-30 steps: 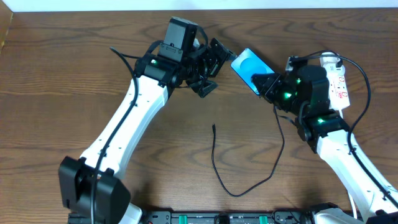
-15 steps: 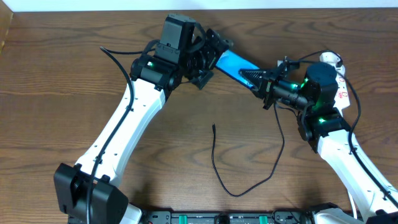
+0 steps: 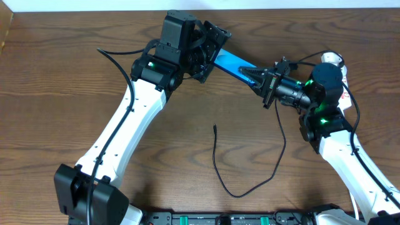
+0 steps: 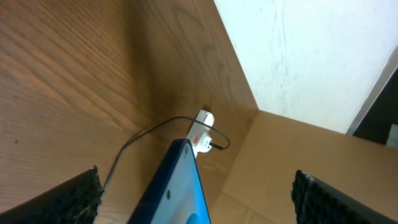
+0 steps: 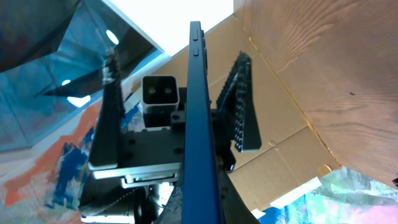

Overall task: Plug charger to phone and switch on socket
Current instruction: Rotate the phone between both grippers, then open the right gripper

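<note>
The phone's near end needs to stay clear for plugging in the charger. My left gripper should grab the phone by its far end (image 3: 221, 58).
The phone (image 3: 232, 62), blue-screened, is held off the table, tilted on edge. My right gripper (image 3: 257, 76) is shut on its near end; in the right wrist view the phone (image 5: 198, 118) runs edge-on up from that gripper (image 5: 202, 214). My left gripper (image 3: 211, 55) is open with its fingers on either side of the phone's far end, not touching it; the left wrist view shows the phone (image 4: 180, 190) between the fingers (image 4: 71, 199). The charger (image 3: 237, 192) lies loose on the table, its plug tip (image 3: 214, 128) free. The socket (image 3: 345, 94) lies behind my right arm.
The socket with a red mark and the plugged-in cable also show in the left wrist view (image 4: 200, 129), near the table's far edge. A cardboard wall (image 4: 298, 155) stands beyond that edge. The wooden table (image 3: 62, 94) stretches left of my left arm.
My right gripper has lifted the phone and turned it on edge, stretching out to the left. My left gripper has moved up and now straddles the phone's far end.
</note>
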### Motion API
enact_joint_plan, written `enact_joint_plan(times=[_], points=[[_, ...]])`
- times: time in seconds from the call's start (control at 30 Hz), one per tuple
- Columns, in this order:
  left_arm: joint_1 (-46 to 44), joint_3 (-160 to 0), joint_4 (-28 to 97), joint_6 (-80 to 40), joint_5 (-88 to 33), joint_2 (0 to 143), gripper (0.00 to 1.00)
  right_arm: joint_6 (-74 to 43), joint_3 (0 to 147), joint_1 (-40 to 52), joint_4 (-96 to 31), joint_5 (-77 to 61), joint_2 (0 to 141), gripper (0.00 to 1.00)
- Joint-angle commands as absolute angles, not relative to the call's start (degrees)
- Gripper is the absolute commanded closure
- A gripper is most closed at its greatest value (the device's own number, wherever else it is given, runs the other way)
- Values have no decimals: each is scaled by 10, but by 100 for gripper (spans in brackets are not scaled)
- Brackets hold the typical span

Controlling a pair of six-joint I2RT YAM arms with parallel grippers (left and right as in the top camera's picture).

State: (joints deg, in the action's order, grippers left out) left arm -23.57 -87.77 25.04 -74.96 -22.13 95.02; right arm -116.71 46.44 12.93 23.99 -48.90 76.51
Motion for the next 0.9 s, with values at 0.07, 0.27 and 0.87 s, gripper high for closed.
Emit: enact_joint_plan(times=[0.07,0.27,0.87], points=[[-235,-881,248,-795,-214,940,26,-1175,475,127,248,-499,764,98],[-235,-881,248,-855,-214,940,39,-1175,475,127,251,-498,764,99],[-238,-881,261,-914,-238,940,52,-1175,475,128,268,-482,764,99]])
